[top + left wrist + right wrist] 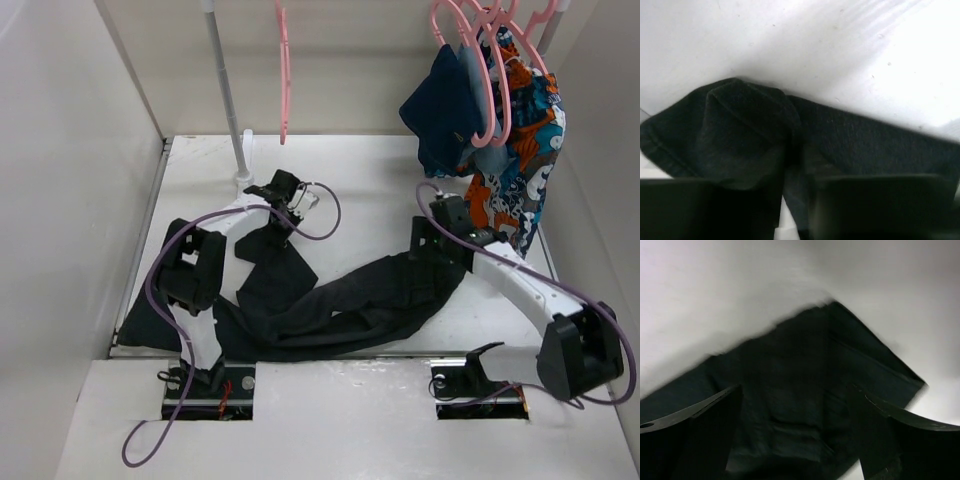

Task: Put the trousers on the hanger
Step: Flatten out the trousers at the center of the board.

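Next, my right gripper grabs the trousers at the end opposite my left gripper's fold to stretch them straight for the hanger.
The black trousers (pixel 330 300) lie spread across the white table from near left to middle right. My left gripper (pixel 284 207) is shut on a raised fold of one trouser end (pixel 266 242). In the left wrist view the fabric (pixel 745 130) is pinched between the dark fingers (pixel 880 205) of that gripper (pixel 795 210). My right gripper (pixel 438 238) hangs open just over the trousers' right end. In the right wrist view its fingers (pixel 690 435) stand wide apart around the cloth (pixel 805 385), with the gripper (pixel 800 440) empty. The single pink hanger (pixel 284 70) hangs on the rail at back centre, beyond my left gripper.
Bunched pink hangers (pixel 490 50) at the back right carry a navy garment (pixel 440 110) and an orange-blue patterned cloth (pixel 520 150), close behind my right gripper. A grey rail post (pixel 228 90) stands at the back left. White walls close in the table on both sides.
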Controlling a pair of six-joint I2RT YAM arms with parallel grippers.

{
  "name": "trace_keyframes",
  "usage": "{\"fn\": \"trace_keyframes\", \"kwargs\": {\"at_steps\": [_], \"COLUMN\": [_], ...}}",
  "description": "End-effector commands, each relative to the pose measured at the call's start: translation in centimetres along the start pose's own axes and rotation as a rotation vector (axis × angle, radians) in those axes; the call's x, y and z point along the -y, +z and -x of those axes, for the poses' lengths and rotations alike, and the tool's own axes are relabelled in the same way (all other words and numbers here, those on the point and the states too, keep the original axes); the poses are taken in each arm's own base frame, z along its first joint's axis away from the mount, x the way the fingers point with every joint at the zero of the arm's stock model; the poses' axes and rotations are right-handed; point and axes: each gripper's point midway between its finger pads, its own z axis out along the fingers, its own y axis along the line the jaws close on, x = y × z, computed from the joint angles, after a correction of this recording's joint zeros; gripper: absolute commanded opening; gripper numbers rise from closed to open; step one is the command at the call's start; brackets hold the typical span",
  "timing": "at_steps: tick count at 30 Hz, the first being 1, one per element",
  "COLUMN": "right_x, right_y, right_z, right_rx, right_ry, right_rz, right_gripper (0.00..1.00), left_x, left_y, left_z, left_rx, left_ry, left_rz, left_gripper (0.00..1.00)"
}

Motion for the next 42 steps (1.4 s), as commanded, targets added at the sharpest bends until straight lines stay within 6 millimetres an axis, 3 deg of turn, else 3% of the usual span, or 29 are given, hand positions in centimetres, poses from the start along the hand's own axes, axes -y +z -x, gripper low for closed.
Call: {"fn": "trace_keyframes", "kwargs": {"at_steps": [1,3,5,6,10,14,22,25,26,28,30,32,33,34,38,39,42], "right_x": [2.8,3.8,3.4,3.4,2.4,1.7,1.0,0.2,0.0,0.1,0.8,2.0,3.7,4.4,9.2,10.1,12.3], "right_y": [-1.9,-1.9,-2.4,-2.2,-1.7,-1.3,-0.1,0.7,0.9,1.2,1.0,-0.6,-1.2,-2.9,-8.1,-8.9,-10.0], "right_z": [-1.1,-3.2,-4.3,-5.9,-8.4,-8.9,-9.2,-11.2,-11.7,-12.4,-11.6,-8.9,-7.2,-3.6,2.0,2.9,4.3], "right_rx": [0.016,-0.023,-0.032,-0.065,-0.1,-0.105,-0.131,-0.188,-0.209,-0.228,-0.199,-0.133,-0.077,0.013,0.177,0.21,0.251], "right_ry": [0.115,0.153,0.189,0.197,0.217,0.219,0.147,0.148,0.171,0.183,0.182,0.15,0.149,0.156,0.165,0.158,0.198], "right_rz": [-0.052,-0.054,-0.001,0.007,0.078,0.118,0.143,0.194,0.216,0.226,0.207,0.155,0.071,0.037,-0.149,-0.173,-0.234], "right_gripper": [0.89,0.89,0.89,0.89,0.82,0.69,0.62,0.62,0.6,0.31,0.0,0.0,0.0,0.0,0.0,0.0,0.0], "left_x": [-1.0,-2.3,-3.0,-3.0,-2.7,-2.4,-3.4,-4.5,-5.6,-6.9,-8.3,-10.2,-11.9,-12.9,-18.4,-20.1,-22.1], "left_y": [0.6,-0.5,-1.3,-1.6,-3.1,-3.9,-6.7,-8.1,-8.2,-9.3,-10.2,-12.3,-13.7,-14.7,-20.6,-22.1,-23.8], "left_z": [-1.3,-0.7,-0.4,-0.2,-0.2,-0.4,0.3,0.1,-0.3,-1.3,-2.9,-4.2,-5.2,-6.0,-9.7,-10.9,-13.8], "left_rx": [-0.036,-0.002,0.016,0.028,0.053,0.055,0.108,0.125,0.114,0.11,0.068,0.063,0.033,0.017,-0.054,-0.074,-0.147], "left_ry": [-0.018,-0.031,-0.041,-0.042,-0.042,-0.051,-0.047,-0.068,-0.085,-0.107,-0.131,-0.172,-0.17,-0.176,-0.219,-0.262,-0.301], "left_rz": [0.046,0.099,0.121,0.124,0.111,0.1,0.161,0.201,0.237,0.278,0.343,0.425,0.516,0.571,0.806,0.851,0.89], "left_gripper": [0.01,0.0,0.0,0.0,0.0,0.0,0.0,0.0,0.0,0.0,0.0,0.0,0.0,0.0,0.0,0.0,0.0]}}
